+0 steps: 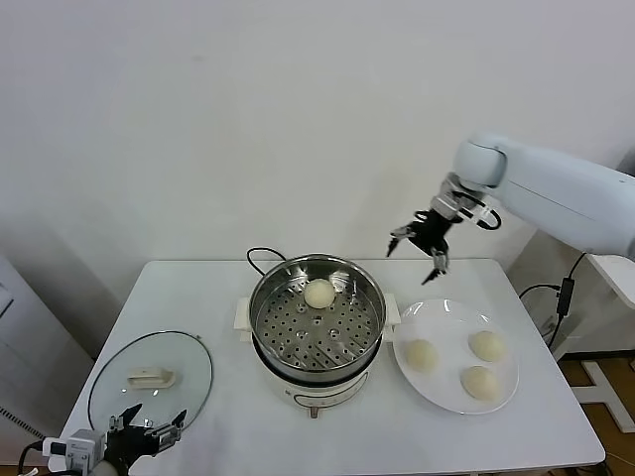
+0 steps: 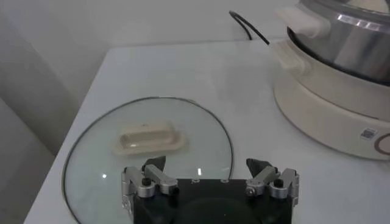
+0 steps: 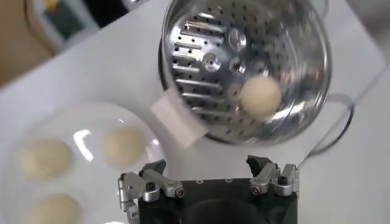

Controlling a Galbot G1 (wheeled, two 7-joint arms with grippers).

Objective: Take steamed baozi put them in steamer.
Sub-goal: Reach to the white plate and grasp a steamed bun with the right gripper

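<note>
The robot's right gripper next needs to grab the baozi on the plate closest to the steamer (image 1: 422,354) (image 3: 122,146) by its rounded sides to load the steamer.
One steamed baozi (image 1: 319,293) lies on the perforated tray at the back of the steamer (image 1: 276,294), a shiny steel pot on a white base at the table's middle; the right wrist view shows that baozi (image 3: 261,95) inside the steamer (image 3: 189,42) too. Three more baozi (image 1: 422,354) (image 1: 487,345) (image 1: 480,382) rest on the white plate (image 1: 451,319) to the right. My right gripper (image 1: 417,250) hangs open and empty in the air behind the plate, to the right of the steamer. My left gripper (image 1: 147,424) stands open and empty low at the front left, over the lid's near edge.
A round glass lid (image 1: 114,382) with a white handle (image 1: 151,377) lies flat at the table's front left, also in the left wrist view (image 2: 97,131). A black cord (image 1: 260,254) runs behind the steamer. The table's edges are close on the left and front.
</note>
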